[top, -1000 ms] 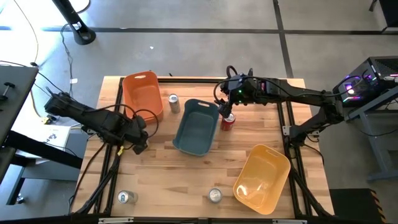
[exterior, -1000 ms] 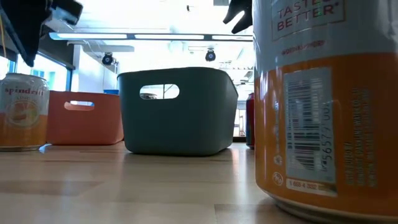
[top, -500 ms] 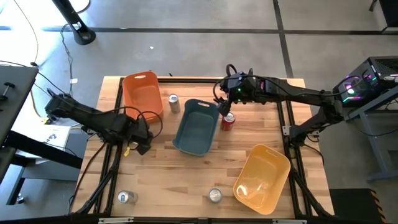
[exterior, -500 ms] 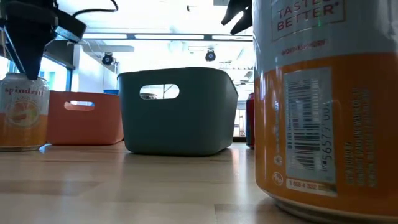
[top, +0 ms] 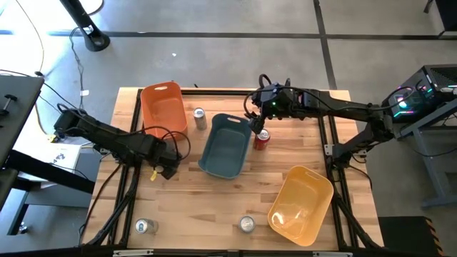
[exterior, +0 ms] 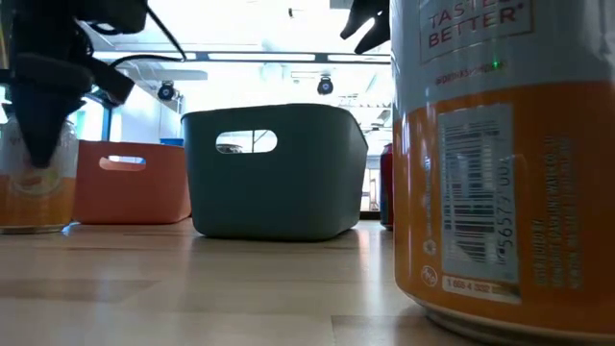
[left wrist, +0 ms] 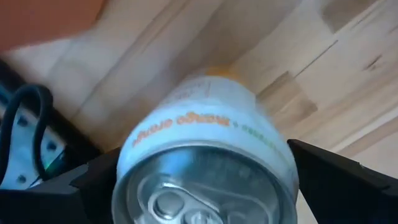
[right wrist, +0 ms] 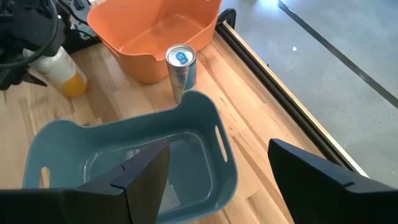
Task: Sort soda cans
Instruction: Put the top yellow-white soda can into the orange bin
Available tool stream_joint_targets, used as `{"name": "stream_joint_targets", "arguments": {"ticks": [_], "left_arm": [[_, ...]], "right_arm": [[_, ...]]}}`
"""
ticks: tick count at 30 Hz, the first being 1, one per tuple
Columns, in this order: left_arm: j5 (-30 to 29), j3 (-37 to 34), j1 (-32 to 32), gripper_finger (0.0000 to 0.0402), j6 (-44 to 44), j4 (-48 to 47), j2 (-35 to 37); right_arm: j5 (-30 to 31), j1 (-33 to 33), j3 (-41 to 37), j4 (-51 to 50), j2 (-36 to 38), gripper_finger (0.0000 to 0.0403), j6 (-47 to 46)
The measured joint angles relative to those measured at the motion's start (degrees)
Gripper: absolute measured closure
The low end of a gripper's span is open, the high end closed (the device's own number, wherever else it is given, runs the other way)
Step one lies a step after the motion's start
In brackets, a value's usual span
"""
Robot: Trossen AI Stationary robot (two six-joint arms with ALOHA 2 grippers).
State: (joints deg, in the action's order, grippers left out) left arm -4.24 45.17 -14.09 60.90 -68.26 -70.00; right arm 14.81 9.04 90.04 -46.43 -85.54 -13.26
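Observation:
My left gripper needs to close and would hold the white-and-orange soda can, since the can's upper part (left wrist: 208, 134) beside its silver lid (left wrist: 204, 190) is between my fingers.
A white-and-orange soda can (left wrist: 205, 124) stands upright on the table's left half, in front of the orange bin. My left gripper (left wrist: 205, 162) is open and reaches down over it, one finger on each side of its upper part; the low view shows the left gripper (exterior: 43, 125) covering the can (exterior: 34, 192). My right gripper (right wrist: 219, 148) is open and empty. In the high view the right gripper (top: 258, 120) hangs above the blue-grey bin's far right corner. A red can (top: 262, 139) stands just beside that bin. My left gripper comes from above, pointing down, with a finger (left wrist: 93, 180) at each side of the can's silver top (left wrist: 199, 186). The can stands on the table. I cannot tell whether the fingers touch it.
An orange bin (top: 164, 107), a blue-grey bin (top: 226, 145) and a yellow bin (top: 301, 203) sit on the table. A silver can (top: 200, 118) stands between the first two bins. Two more cans (top: 146, 226) (top: 246, 224) stand near the near edge.
My left gripper has moved toward the table's right and near edges and come down over the white-and-orange can, which has stayed standing in place.

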Motion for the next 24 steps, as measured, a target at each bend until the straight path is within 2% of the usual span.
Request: {"name": "stream_joint_targets", "arguments": {"ticks": [8,10,14,17,20,24], "left_arm": [[0.26,0.0,-0.02,0.0029,0.4,0.16,0.0],[0.81,0.0,-0.01,0.0049,0.42,0.07,0.0],[4.44,0.05,0.57,0.012,0.37,0.09,0.11],[8.06,0.35,0.61,0.012,-0.15,-0.15,0.56],[9.61,3.54,0.48,0.012,-1.22,-2.01,1.41],[7.94,12.93,0.85,0.012,-6.62,-1.05,3.54]], "right_arm": [[0.06,0.0,0.0,0.01,-0.01,0.0134,-0.19],[0.59,0.0,0.0,0.0,-0.01,0.0134,-0.19],[1.14,0.0,0.0,0.0,0.0,0.0134,-0.19],[1.14,0.0,0.0,-0.01,-0.01,0.0134,-0.19],[1.13,-0.02,0.0,-0.15,-0.01,0.0134,-0.19],[1.14,-0.02,0.0,-1.2,-0.01,0.0134,-0.18]]}}
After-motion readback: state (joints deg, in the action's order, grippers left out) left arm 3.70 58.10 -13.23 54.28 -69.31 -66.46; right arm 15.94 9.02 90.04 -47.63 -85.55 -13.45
